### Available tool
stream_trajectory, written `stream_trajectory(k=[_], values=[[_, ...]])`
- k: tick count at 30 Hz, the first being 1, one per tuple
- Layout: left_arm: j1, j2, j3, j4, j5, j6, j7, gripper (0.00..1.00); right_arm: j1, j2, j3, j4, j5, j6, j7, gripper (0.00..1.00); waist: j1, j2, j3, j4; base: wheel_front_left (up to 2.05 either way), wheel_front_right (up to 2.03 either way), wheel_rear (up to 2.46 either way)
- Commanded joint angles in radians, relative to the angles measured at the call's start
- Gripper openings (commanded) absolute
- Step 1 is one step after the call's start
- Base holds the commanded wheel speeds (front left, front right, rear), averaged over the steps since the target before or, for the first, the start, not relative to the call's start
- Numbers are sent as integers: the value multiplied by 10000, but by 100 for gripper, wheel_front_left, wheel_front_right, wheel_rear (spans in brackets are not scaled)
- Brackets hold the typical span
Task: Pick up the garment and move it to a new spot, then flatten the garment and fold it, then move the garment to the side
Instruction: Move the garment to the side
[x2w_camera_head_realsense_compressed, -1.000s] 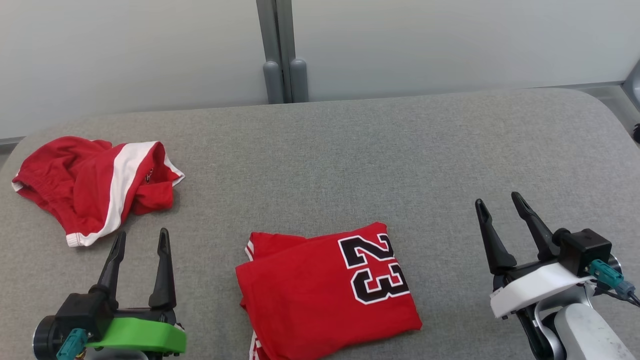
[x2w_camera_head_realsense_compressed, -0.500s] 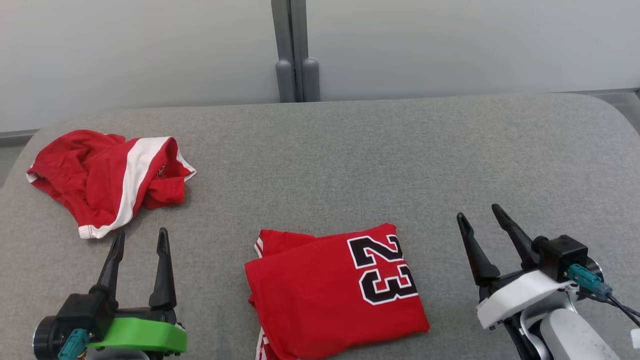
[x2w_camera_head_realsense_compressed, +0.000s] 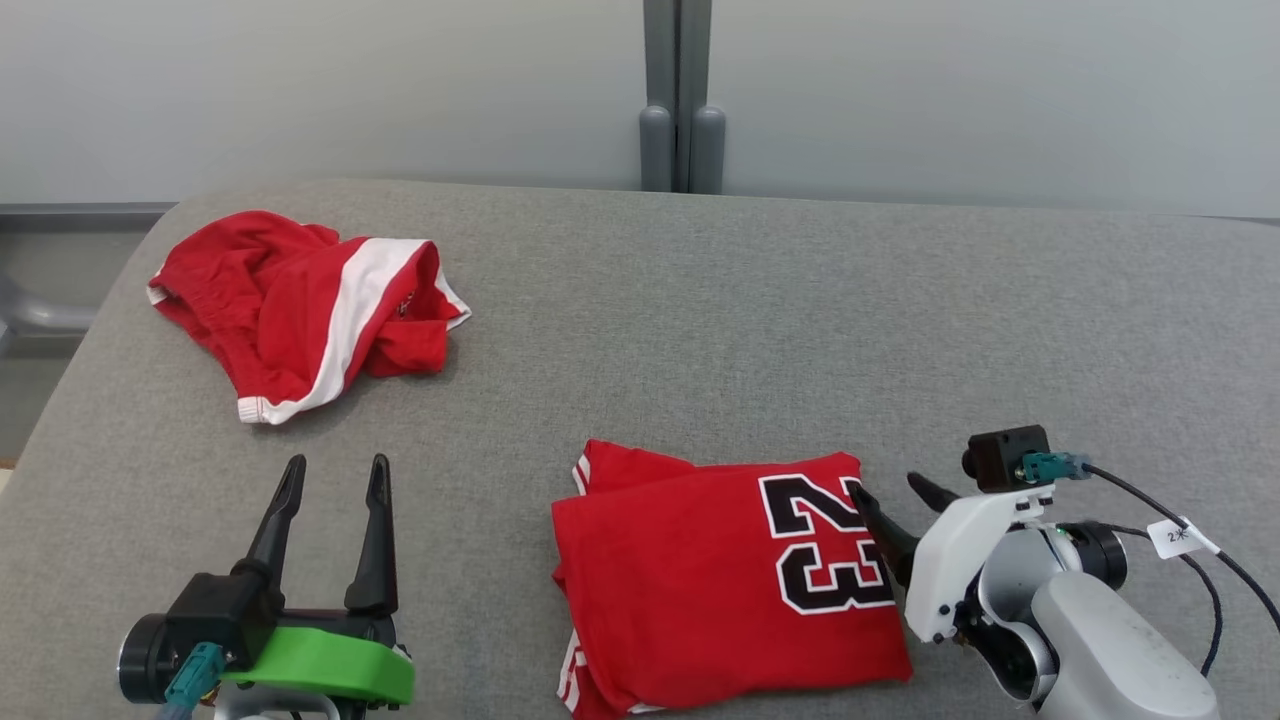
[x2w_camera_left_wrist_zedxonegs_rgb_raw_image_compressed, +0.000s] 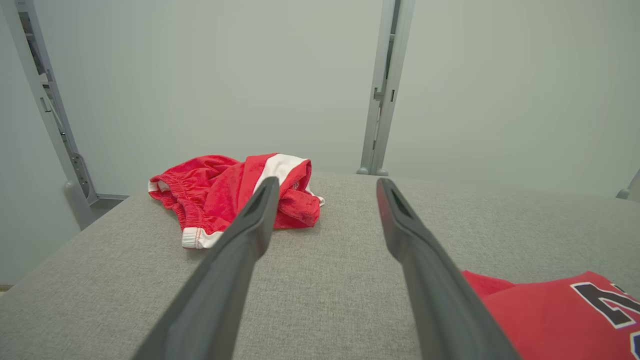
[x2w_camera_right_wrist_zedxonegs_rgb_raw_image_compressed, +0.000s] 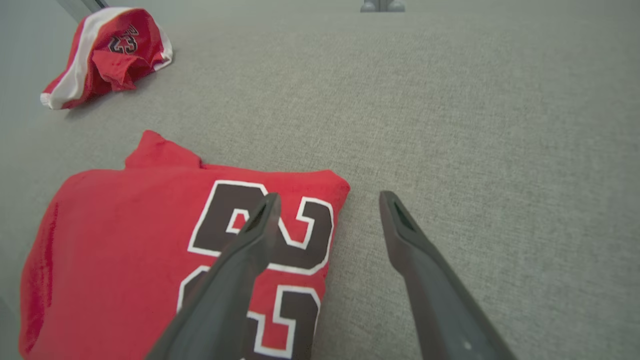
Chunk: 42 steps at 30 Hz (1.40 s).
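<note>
The right gripper grabs the jersey's folded corner (x2w_camera_head_realsense_compressed: 849, 466) beside the black number next, to move the folded jersey (x2w_camera_head_realsense_compressed: 690, 576) to the side.
A red jersey (x2w_camera_head_realsense_compressed: 700, 590) with a black "23", folded into a rectangle, lies flat on the grey table near its front edge. My right gripper (x2w_camera_head_realsense_compressed: 885, 487) is open at the jersey's right edge, one finger over the number and the other over bare table beside it. In the right wrist view the gripper (x2w_camera_right_wrist_zedxonegs_rgb_raw_image_compressed: 327, 197) straddles the corner of the jersey (x2w_camera_right_wrist_zedxonegs_rgb_raw_image_compressed: 125, 240). My left gripper (x2w_camera_head_realsense_compressed: 335, 465) stands open and holds nothing at the front left, well apart from the jersey. The left wrist view shows its open fingers (x2w_camera_left_wrist_zedxonegs_rgb_raw_image_compressed: 250, 235) with the jersey's corner (x2w_camera_left_wrist_zedxonegs_rgb_raw_image_compressed: 550, 315) at the lower right.
Crumpled red shorts (x2w_camera_head_realsense_compressed: 300, 300) with a white stripe lie at the table's back left, also seen as shorts (x2w_camera_left_wrist_zedxonegs_rgb_raw_image_compressed: 225, 195) and shorts (x2w_camera_right_wrist_zedxonegs_rgb_raw_image_compressed: 100, 55). The grey fabric table (x2w_camera_head_realsense_compressed: 700, 320) drops off at its left edge. A grey wall with a post (x2w_camera_head_realsense_compressed: 682, 100) stands behind.
The camera has turned, shifting the whole picture right. My right gripper has swung left and down to the jersey's right edge. The left gripper and both garments stay put.
</note>
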Motion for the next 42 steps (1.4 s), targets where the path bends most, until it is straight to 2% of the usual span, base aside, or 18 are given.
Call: stream_trajectory(k=[1,3,5,11,12,14,15,22,33,42], values=[[-179,38,-38,23,-131,-23,-28,100,-131,167,-132,308,261,-3,563,100,0,0,75,362,0,0,0],[-214,30,-69,54,-119,-23,-26,100,-241,370,-288,748,540,-3,1615,100,0,0,109,554,0,0,0],[-224,22,-72,83,-122,-23,-28,100,-193,496,-440,981,682,-3,2203,100,0,0,148,653,0,0,0],[-256,-5,-22,116,-137,-23,-28,100,-70,764,-738,1147,700,-2,3038,100,0,0,238,740,0,0,0],[-254,-15,-30,149,-155,-23,-26,100,-53,790,-766,1075,672,-3,3018,76,0,0,250,720,0,0,0],[-259,-20,-15,165,-111,-23,-28,100,-33,781,-832,927,571,-2,2889,3,0,0,264,654,0,0,0],[-263,-27,-21,166,-107,-23,-28,100,-28,764,-878,868,535,-3,2830,0,0,0,264,618,0,0,0],[-379,47,-158,7,1,-23,-28,100,-326,587,-1057,339,160,-3,2089,0,0,0,303,47,0,0,0],[-893,173,-1025,-401,-18,-23,-28,100,-1048,-160,-656,-430,411,-3,2164,0,0,0,796,-1896,0,0,0],[-1542,444,-1736,-436,-182,-24,-26,100,-1605,-553,-1133,-325,600,-3,1905,0,0,0,1449,-3261,0,0,0]])
